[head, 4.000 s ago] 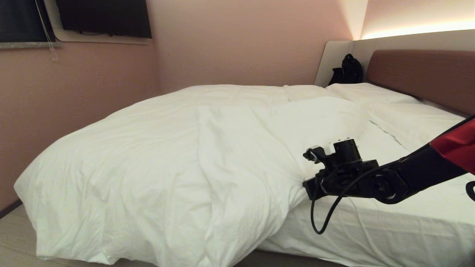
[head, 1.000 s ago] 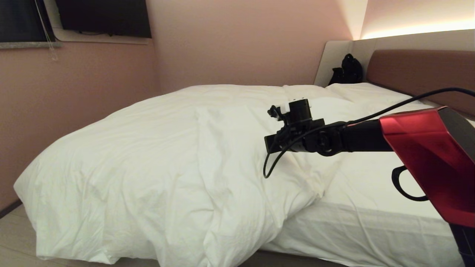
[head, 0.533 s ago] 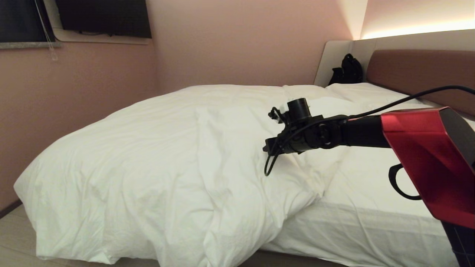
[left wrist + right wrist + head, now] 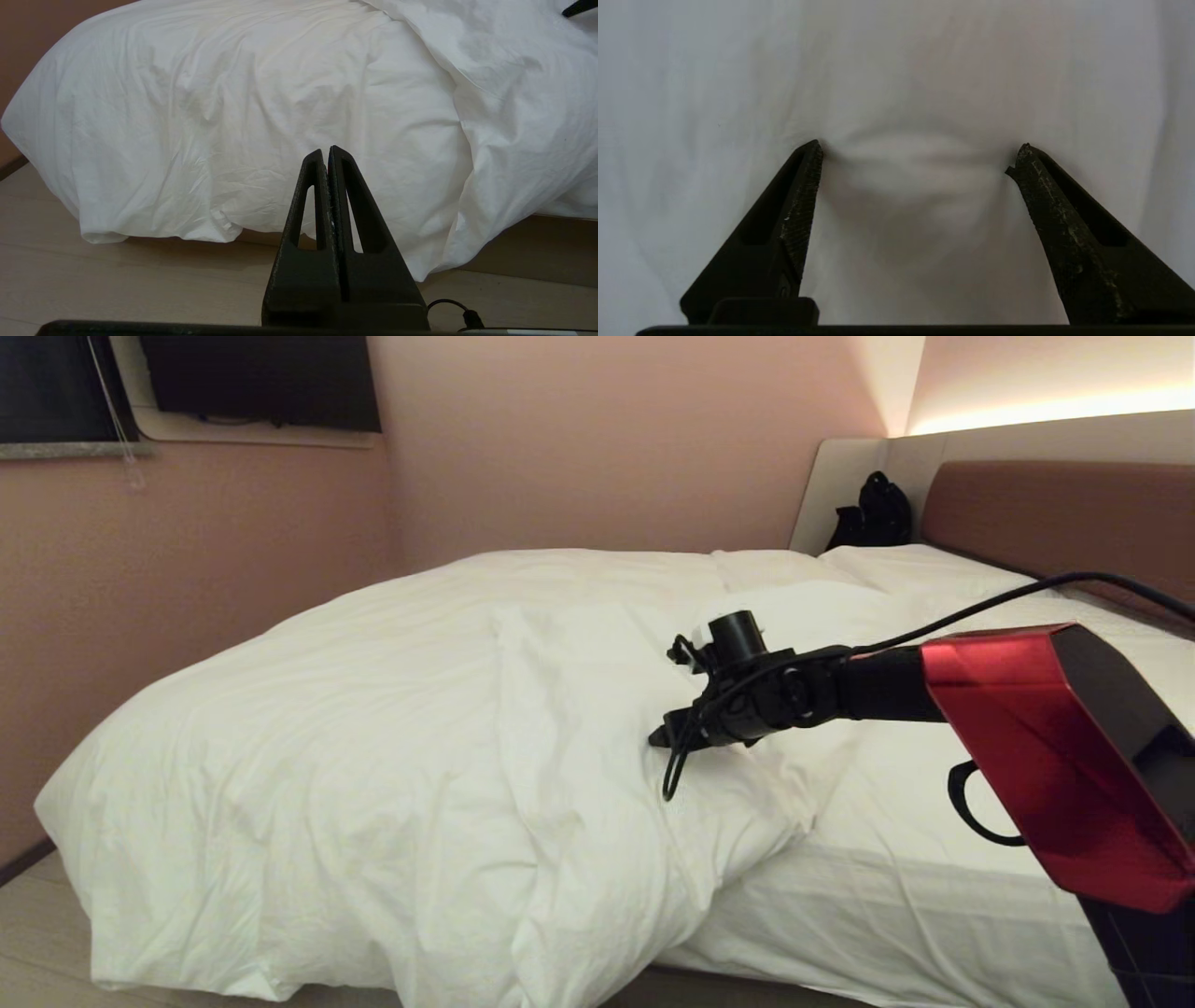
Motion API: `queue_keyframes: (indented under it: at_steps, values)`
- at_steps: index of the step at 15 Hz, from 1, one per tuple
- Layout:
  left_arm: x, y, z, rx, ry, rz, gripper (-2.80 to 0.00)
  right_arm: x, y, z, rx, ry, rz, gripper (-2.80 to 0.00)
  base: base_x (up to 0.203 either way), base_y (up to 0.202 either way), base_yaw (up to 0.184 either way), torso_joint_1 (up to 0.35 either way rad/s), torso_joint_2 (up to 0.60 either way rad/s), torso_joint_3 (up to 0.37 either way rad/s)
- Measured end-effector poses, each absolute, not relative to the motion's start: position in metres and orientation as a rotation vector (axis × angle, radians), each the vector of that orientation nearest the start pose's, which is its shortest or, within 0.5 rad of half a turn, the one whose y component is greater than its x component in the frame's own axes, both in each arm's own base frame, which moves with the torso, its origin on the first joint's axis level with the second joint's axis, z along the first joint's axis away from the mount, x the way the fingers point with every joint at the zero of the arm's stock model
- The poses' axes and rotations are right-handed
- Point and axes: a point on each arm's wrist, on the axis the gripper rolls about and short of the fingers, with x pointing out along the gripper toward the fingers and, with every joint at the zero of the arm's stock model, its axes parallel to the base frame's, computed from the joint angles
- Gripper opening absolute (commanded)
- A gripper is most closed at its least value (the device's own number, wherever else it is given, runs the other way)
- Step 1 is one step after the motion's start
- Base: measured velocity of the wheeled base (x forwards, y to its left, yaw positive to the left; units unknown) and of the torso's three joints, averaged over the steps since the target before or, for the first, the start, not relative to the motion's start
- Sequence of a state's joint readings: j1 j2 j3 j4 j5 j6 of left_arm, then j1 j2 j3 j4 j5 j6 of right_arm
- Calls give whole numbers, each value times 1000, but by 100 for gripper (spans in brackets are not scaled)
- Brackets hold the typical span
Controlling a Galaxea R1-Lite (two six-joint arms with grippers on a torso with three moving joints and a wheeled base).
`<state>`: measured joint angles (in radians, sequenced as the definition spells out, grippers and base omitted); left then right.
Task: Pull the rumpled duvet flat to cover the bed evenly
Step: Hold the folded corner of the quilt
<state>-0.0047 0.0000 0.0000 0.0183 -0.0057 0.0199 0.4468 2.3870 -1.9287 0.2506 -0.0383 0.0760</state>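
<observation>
I will take hold of the duvet with my right gripper next and pull it flat over the bare sheet [image 4: 885, 896]. I should hold the duvet by its rumpled fold [image 4: 646, 757] for that.
The puffy white duvet [image 4: 373, 709] lies bunched over the foot half of the bed [image 4: 934, 905], with one folded edge hanging to the floor. Bare white sheet shows on the near side towards the headboard. My right gripper [image 4: 658, 739] reaches out over the duvet's rumpled fold near the middle of the bed and tilts down at it. In the right wrist view the gripper [image 4: 915, 151] stands open, its fingertips [image 4: 810, 154] against the duvet cloth [image 4: 915, 84], nothing pinched between them. The left gripper [image 4: 326, 151] is shut and empty, low before the hanging duvet [image 4: 233, 116].
White pillows [image 4: 934, 574] lie below the brown headboard [image 4: 1055, 518]. A black bag [image 4: 878, 513] sits in the far corner by the grey panel. A pink wall [image 4: 187, 569] runs close along the bed's far side. Wooden floor [image 4: 117, 280] lies in front.
The right gripper has gone from shut to open and tipped down onto the duvet fold, shifting left and, in the last second, slightly lower. Four seconds ago it was lower, at the duvet's near edge. The left gripper kept still.
</observation>
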Motion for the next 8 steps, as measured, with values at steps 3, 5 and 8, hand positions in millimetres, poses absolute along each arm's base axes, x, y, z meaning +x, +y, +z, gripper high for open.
queue_keyframes:
  at_steps: [3, 5, 8]
  values:
    - [-23, 0, 74, 20, 18, -11, -280, 447, 208, 103, -109, 757, 351, 0, 0, 0, 0, 0, 0, 0]
    - [-23, 0, 74, 20, 18, -11, -280, 452, 205, 87, -112, 787, 338, 0, 0, 0, 0, 0, 0, 0]
    - [-23, 0, 74, 20, 18, -11, -280, 458, 198, 71, -112, 820, 319, 0, 0, 0, 0, 0, 0, 0]
